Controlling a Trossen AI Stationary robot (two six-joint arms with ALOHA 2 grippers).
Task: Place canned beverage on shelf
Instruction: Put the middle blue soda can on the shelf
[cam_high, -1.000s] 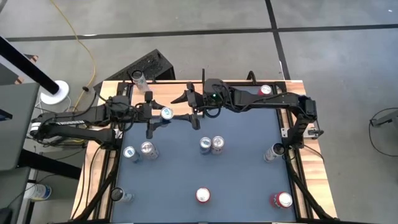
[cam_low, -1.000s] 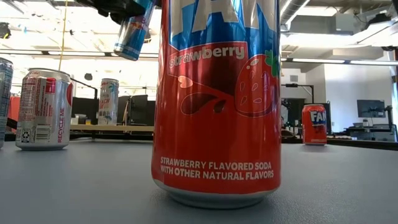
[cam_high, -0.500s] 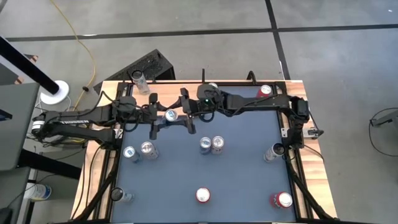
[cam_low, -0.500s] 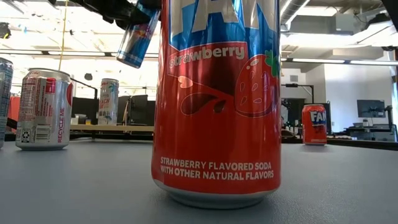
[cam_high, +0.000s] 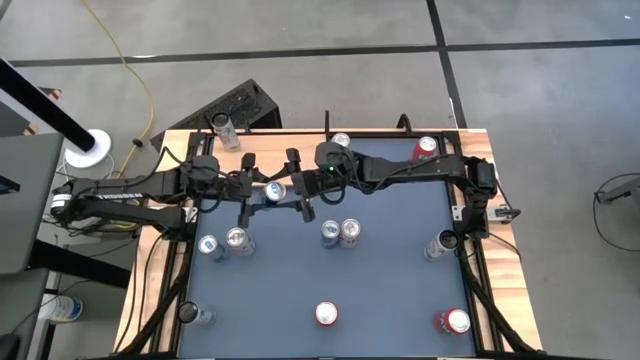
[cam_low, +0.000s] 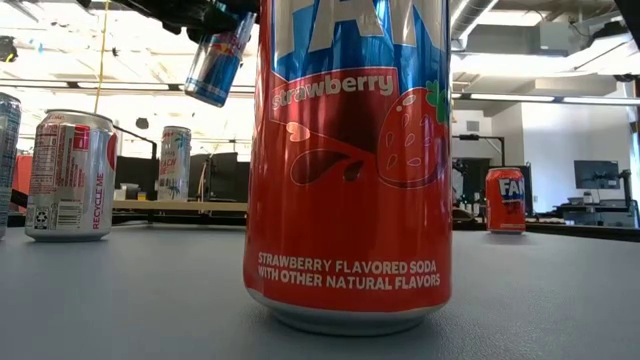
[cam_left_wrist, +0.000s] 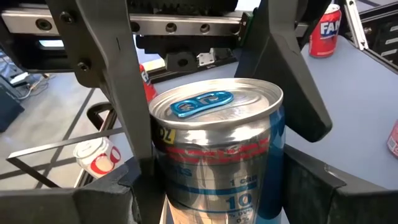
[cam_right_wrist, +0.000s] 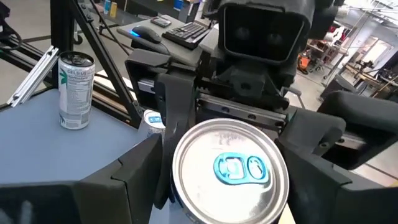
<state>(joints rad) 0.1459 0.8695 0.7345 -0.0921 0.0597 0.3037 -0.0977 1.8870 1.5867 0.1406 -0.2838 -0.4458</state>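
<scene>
I need to close my right gripper now, because its fingers are on both sides of the silver can's rim (cam_high: 275, 191) (cam_right_wrist: 230, 173). It would hold the can.
A slim blue and silver can (cam_high: 273, 190) with a blue tab (cam_left_wrist: 202, 102) hangs above the far middle of the blue table, with my left gripper (cam_high: 257, 191) shut on it. My right gripper (cam_high: 298, 188) is open. Its fingers (cam_left_wrist: 118, 74) stand on either side of the can's upper part; I cannot tell whether they touch. In the low view the can (cam_low: 218, 62) tilts, top toward the right. Another can stands at the far edge, partly behind my right arm. My left gripper pinches the can's side walls (cam_left_wrist: 163, 186), below the rim, between its two fingers. The fingers come about level from the table's left. The can is lifted clear of the table and tilted, its top (cam_right_wrist: 230, 168) up.
Several cans stand on the table: a pair (cam_high: 340, 233) in the middle, a pair (cam_high: 225, 242) at the left, red ones (cam_high: 326, 314) (cam_high: 452, 321) near the front. A big red strawberry soda can (cam_low: 350, 160) fills the low view. Another can (cam_high: 222, 127) stands at the far left.
My right gripper has gone toward the table's left and a little down, rolling as it went, until its fingers stand around the held can. The can has sunk slightly in my left gripper and stays tilted and clear of the table.
</scene>
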